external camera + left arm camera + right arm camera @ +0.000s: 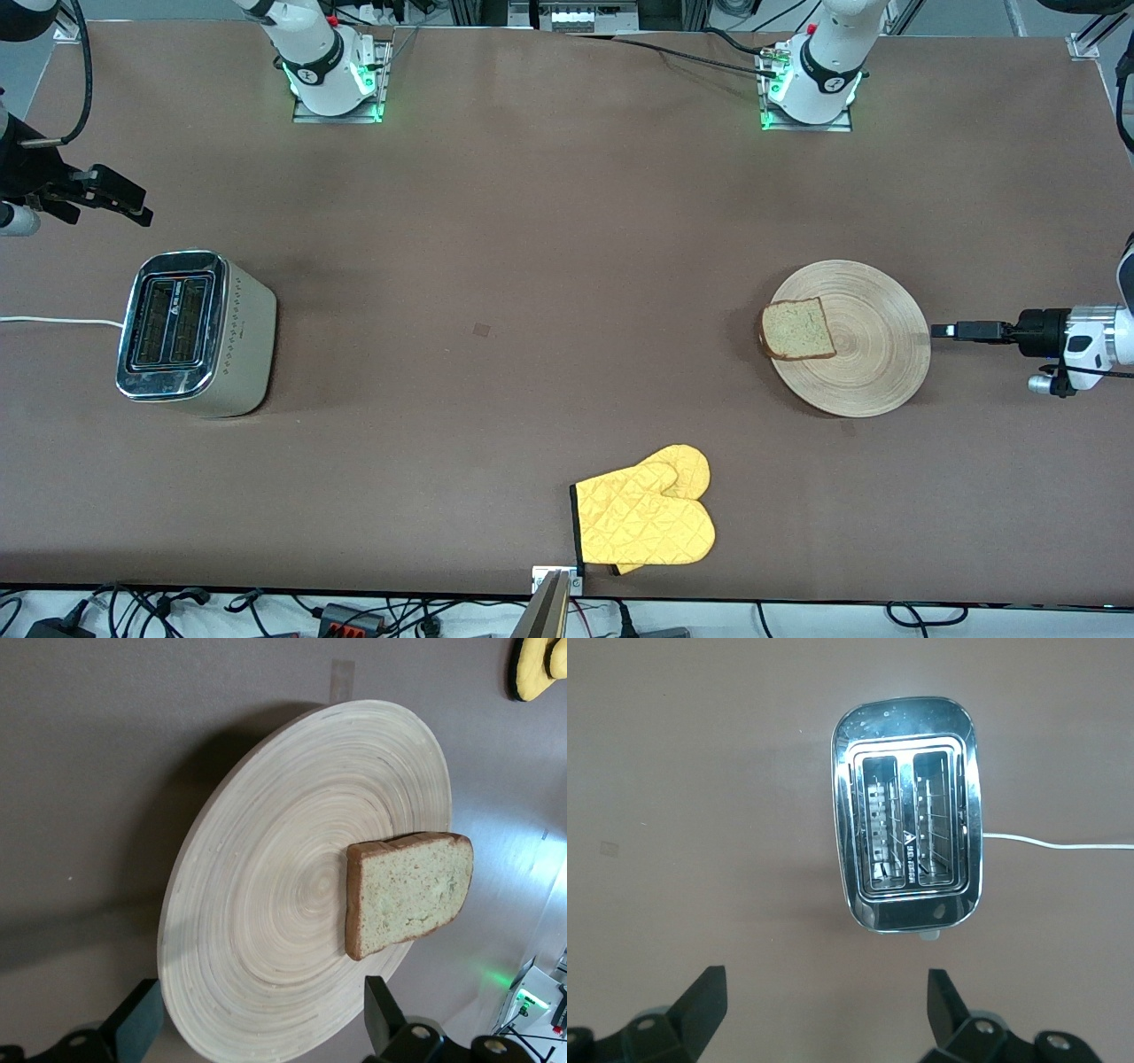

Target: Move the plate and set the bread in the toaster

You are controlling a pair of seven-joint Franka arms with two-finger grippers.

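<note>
My left gripper should go about 5 cm lower before closing on the plate; its fingers are still too high at the plate's near rim (922,351).
The light-wood plate (873,372) lies toward the left arm's end of the table, and the bread (797,330) rests on it near the rim that faces the toaster. My left gripper (946,330) is a little above the plate's rim on the left arm's side and is open. In the left wrist view the plate (283,904) and bread (409,890) fill the frame, and the rim shows between the fingers of my left gripper (261,1014). The toaster (195,332) stands at the right arm's end with both slots empty (906,819). My right gripper (124,202) (826,1001) is open and empty over the table beside the toaster.
A yellow oven mitt (647,518) lies near the table's front edge, nearer the front camera than the plate; it also shows in the left wrist view (536,669). The toaster's white cord (53,321) runs off toward the right arm's end of the table.
</note>
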